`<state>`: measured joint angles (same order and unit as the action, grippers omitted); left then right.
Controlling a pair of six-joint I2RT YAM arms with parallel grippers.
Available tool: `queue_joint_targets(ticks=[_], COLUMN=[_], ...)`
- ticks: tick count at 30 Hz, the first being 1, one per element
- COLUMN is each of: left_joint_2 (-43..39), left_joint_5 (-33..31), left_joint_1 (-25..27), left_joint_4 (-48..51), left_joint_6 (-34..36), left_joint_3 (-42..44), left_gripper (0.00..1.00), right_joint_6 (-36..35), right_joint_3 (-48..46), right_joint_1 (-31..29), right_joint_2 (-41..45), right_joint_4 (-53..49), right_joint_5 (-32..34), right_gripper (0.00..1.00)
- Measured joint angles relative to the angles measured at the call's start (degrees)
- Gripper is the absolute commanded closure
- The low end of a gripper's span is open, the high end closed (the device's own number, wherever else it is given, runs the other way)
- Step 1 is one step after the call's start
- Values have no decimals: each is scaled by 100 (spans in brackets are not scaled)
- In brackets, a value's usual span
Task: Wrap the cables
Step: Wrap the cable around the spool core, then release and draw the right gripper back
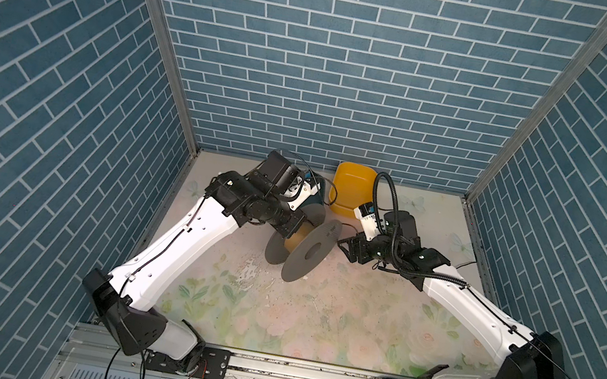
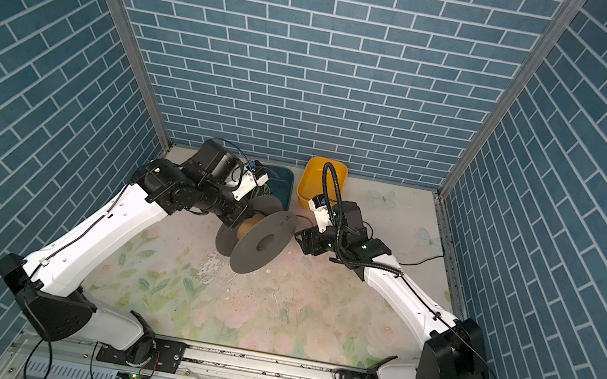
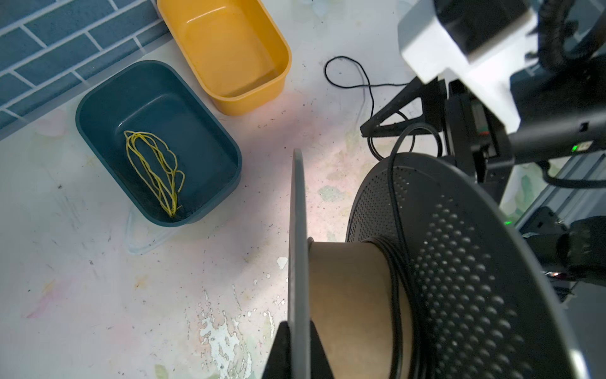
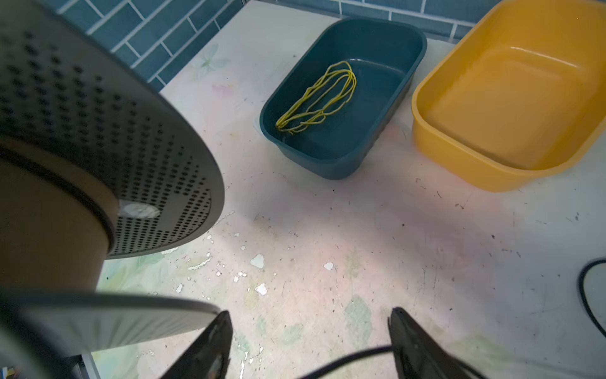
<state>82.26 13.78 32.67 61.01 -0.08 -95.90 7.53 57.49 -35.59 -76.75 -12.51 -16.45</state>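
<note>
The robot's right gripper next needs to grab the cord just off the spool's rim, before the loose loop, to wrap the black cord [image 1: 348, 226] around the core [image 1: 298, 237].
A spool [image 1: 304, 247] with two grey flanges and a brown core stands tilted mid-table in both top views. My left gripper [image 3: 298, 325] is shut on the thin edge of its left flange [image 3: 296, 229]. The cables are one thin black cord [image 3: 396, 279], wound a few turns round the core beside the perforated flange [image 3: 459, 262]. From there it climbs over that rim and lies in a loose loop [image 3: 367, 85] on the table. My right gripper [image 4: 310, 311] is open just right of the spool. The cord [image 4: 357, 356] runs loose across the gap between its fingers.
A teal bin [image 3: 210, 197] holding a bundle of yellow strands [image 3: 154, 170] and an empty yellow bin [image 3: 249, 101] stand at the back by the brick wall. The left gripper [image 1: 288, 230] and right gripper [image 1: 344, 246] flank the spool. The floral table surface is worn and flaking.
</note>
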Motion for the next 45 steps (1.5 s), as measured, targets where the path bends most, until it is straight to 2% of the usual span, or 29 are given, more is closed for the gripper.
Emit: queue_joint_targets(ticks=[5, 12, 22, 27, 34, 45], left_joint_2=[-2, -2, -2, -2, -2, 0], left_joint_5=[376, 678, 1025, 1110, 1204, 1368], left_joint_1=[-273, -404, -634, -678, -702, -815], left_joint_4=[-50, -52, -63, -83, -136, -173], left_joint_6=[-238, -422, -560, -623, -699, -752], left_joint_3=[-11, -170, -181, -181, -192, -234], left_gripper=[100, 100, 100, 100, 100, 100], right_joint_6=[-4, -31, -44, -26, 127, 330], right_joint_3=[-457, -927, -1558, -1550, -1510, -1510], right_joint_1=[0, 2, 15, 140, 511, 866], right_joint_2=[634, 1235, 2087, 1910, 1425, 855], right_joint_4=[350, 619, 778, 688, 575, 1047], right_joint_5=[-39, 33, 691, 1045, 1058, 461], right_gripper=[24, 25, 30, 36, 43, 62])
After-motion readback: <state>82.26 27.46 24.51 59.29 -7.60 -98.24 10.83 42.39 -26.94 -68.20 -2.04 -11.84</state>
